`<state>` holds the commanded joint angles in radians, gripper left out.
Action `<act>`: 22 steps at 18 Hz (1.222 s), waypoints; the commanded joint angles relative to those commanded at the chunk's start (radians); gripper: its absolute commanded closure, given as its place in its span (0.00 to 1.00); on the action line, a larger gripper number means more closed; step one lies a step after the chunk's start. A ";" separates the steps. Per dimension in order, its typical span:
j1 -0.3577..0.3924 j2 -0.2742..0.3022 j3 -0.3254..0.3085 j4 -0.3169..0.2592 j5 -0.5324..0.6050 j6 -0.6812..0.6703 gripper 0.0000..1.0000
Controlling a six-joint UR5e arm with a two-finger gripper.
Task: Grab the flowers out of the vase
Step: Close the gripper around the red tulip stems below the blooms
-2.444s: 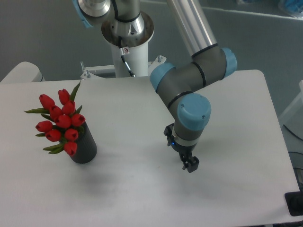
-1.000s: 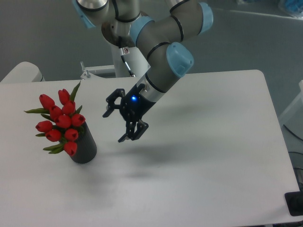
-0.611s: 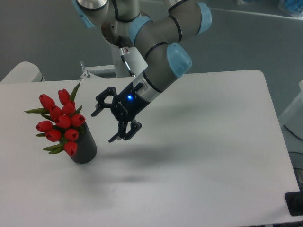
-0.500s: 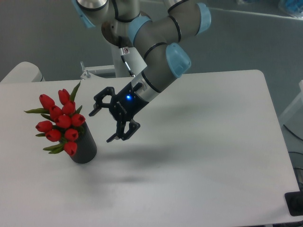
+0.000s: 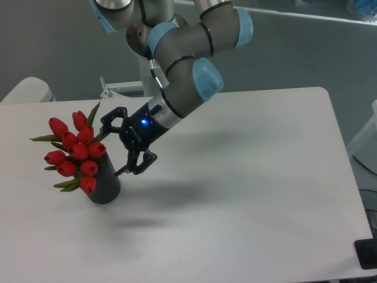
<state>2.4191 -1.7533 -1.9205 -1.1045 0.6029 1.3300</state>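
Next, my gripper grabs the flowers (image 5: 75,152) by their stems beneath the red buds to lift the flowers up out of the black vase (image 5: 106,184).
The flowers (image 5: 75,152), a bunch of red tulip buds with green leaves, stand in the black vase (image 5: 106,184) at the left of the white table. They lean up and to the left out of it. My gripper (image 5: 113,143) is open, turned sideways with its fingers pointing left. It hovers just right of the bunch, above the vase's right side. One finger (image 5: 109,118) is near the upper buds and the other is near the vase's rim. It holds nothing.
The white table (image 5: 247,194) spreads to the right and front. The arm's base post (image 5: 158,71) stands at the back edge behind the gripper. A dark object (image 5: 368,253) sits at the front right corner.
The gripper has swung from the table's right front and moved left toward the flowers. In the last half second it came closer to the bunch.
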 joint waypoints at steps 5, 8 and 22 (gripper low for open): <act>-0.003 -0.002 -0.014 0.002 -0.055 0.003 0.00; -0.008 -0.003 -0.023 0.005 -0.101 0.006 0.00; -0.025 -0.034 -0.040 0.043 -0.160 0.020 0.12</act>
<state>2.3945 -1.7871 -1.9604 -1.0615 0.4433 1.3499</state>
